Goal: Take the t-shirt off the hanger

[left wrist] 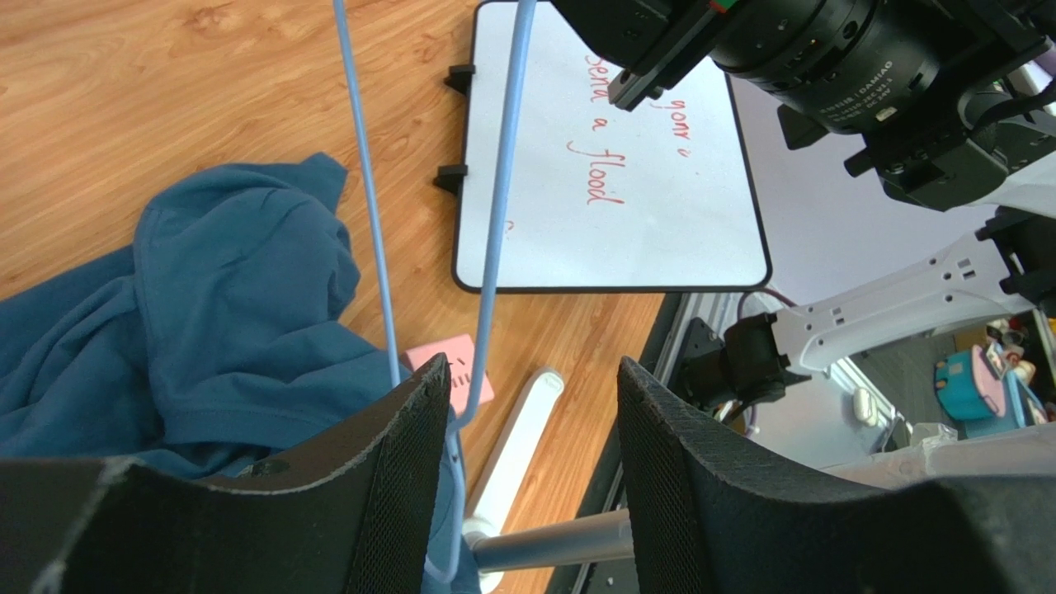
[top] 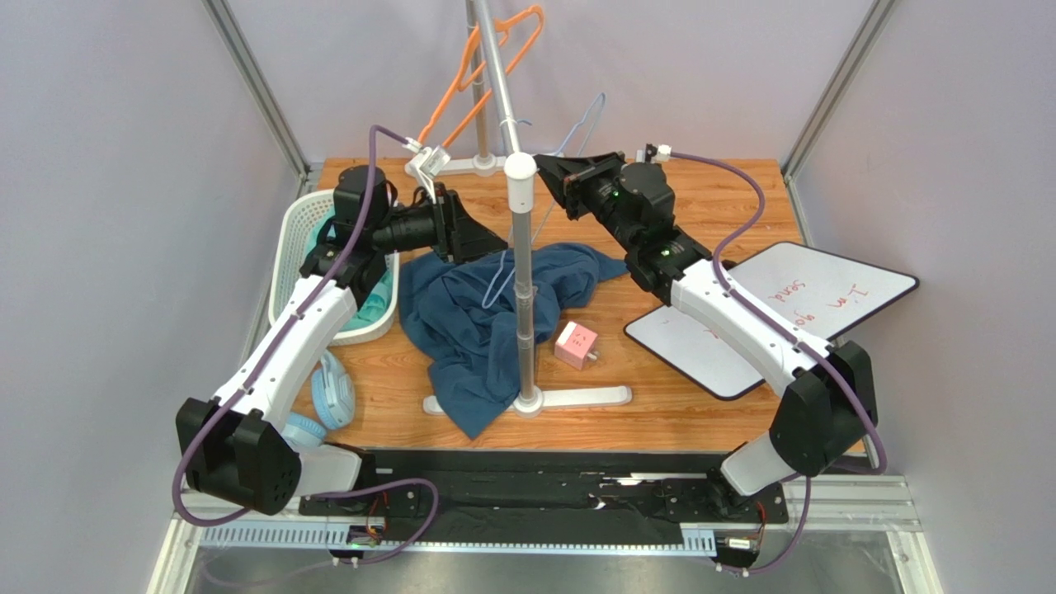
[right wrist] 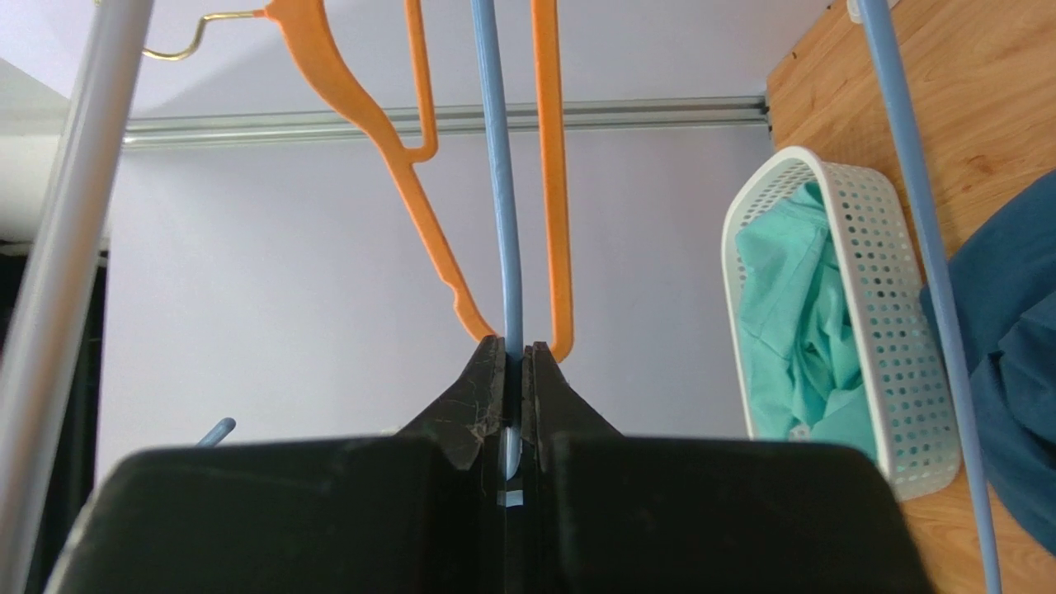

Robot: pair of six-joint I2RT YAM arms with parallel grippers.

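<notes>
My left gripper should close on the hanger now, because the hanger's nearer wire is between the fingers, as deep as the finger ends, and the farther wire (left wrist: pixel 381 275) is outside them.
The dark blue t-shirt (top: pixel 477 316) lies crumpled on the table around the rack pole; it also shows in the left wrist view (left wrist: pixel 223 309). A light blue wire hanger (top: pixel 501 279) hangs tilted, its low end over the shirt. I cannot tell if the wire is still inside the shirt. My right gripper (top: pixel 554 173) is shut on the hanger's upper wire (right wrist: pixel 496 186), jaws pinched around it (right wrist: pixel 512 353). My left gripper (top: pixel 487 241) is open above the shirt. The hanger's wires (left wrist: pixel 372 223) pass by its left finger (left wrist: pixel 397 470).
A metal rack pole (top: pixel 521 248) stands mid-table on a white base (left wrist: pixel 521 446), with an orange hanger (top: pixel 477 74) on top. A white basket (top: pixel 298 235) with teal cloth is at left. A pink box (top: pixel 575 345) and a whiteboard (top: pixel 793 297) are at right.
</notes>
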